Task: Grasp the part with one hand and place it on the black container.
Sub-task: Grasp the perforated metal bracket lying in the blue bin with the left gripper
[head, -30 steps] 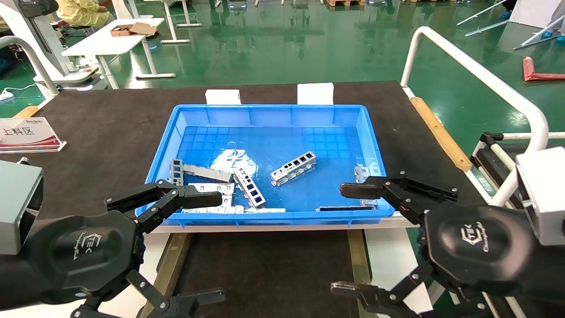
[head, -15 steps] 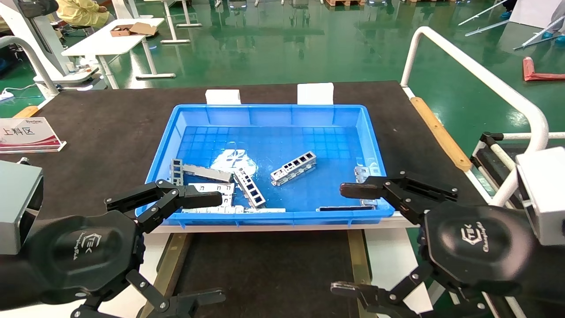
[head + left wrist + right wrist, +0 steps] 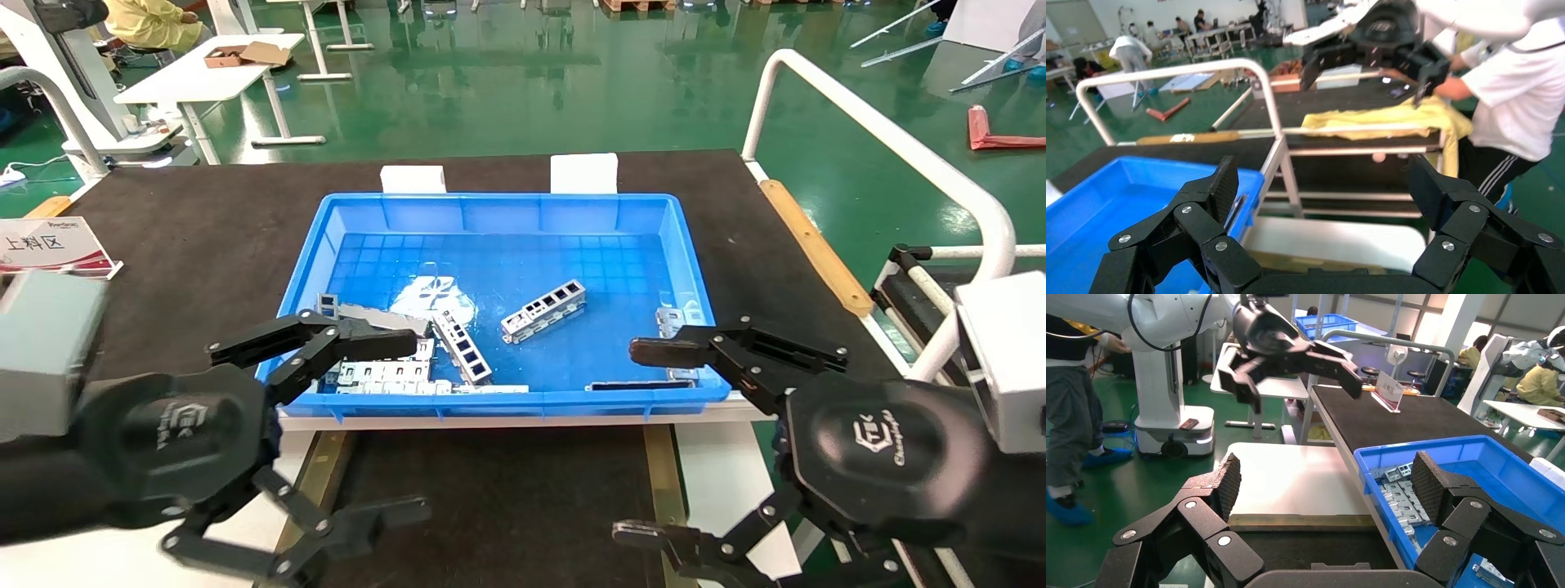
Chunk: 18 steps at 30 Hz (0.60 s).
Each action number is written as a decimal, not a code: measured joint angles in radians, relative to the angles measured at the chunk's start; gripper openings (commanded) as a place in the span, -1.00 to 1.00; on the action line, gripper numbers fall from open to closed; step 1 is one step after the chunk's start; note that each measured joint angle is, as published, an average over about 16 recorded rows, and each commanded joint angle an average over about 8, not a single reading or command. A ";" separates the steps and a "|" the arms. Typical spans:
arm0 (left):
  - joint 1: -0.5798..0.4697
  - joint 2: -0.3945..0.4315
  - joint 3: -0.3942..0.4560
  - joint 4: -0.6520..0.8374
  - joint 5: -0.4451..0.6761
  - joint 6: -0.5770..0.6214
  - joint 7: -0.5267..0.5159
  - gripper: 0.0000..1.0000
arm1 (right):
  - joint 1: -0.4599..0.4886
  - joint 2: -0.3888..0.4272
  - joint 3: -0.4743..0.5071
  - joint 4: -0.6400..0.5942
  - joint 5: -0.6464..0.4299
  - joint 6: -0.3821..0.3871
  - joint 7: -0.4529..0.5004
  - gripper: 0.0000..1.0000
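Note:
The silver bracket has to go on the black container, so the robot's left gripper needs to grab its slotted end next.
The part, a silver ladder-like bracket with square windows, lies at an angle in the middle of the blue crate. A second such bracket lies to its left. My left gripper is open, its upper finger over the crate's near left corner; nothing is between its fingers. My right gripper is open and empty at the crate's near right corner. The black container sits below the crate's front edge, between both grippers, with olive rails and a dark floor.
Flat slotted plates are stacked in the crate's near left part. A sign stand sits at the mat's left. A white tube rail and a wooden strip border the right side. A white surface lies beside the container.
My left gripper has moved forward and slightly right, its upper finger now farther over the crate's near left corner. The right gripper and the parts have not moved.

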 measured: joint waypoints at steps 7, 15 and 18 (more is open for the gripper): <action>-0.059 0.066 0.044 0.041 0.092 -0.040 0.010 1.00 | 0.000 0.000 0.000 0.000 0.000 0.000 0.000 1.00; -0.154 0.180 0.114 0.151 0.233 -0.097 0.035 1.00 | 0.000 0.000 0.000 0.000 0.000 0.000 0.000 1.00; -0.193 0.228 0.141 0.207 0.286 -0.120 0.045 1.00 | 0.000 0.000 0.000 0.000 0.000 0.000 0.000 1.00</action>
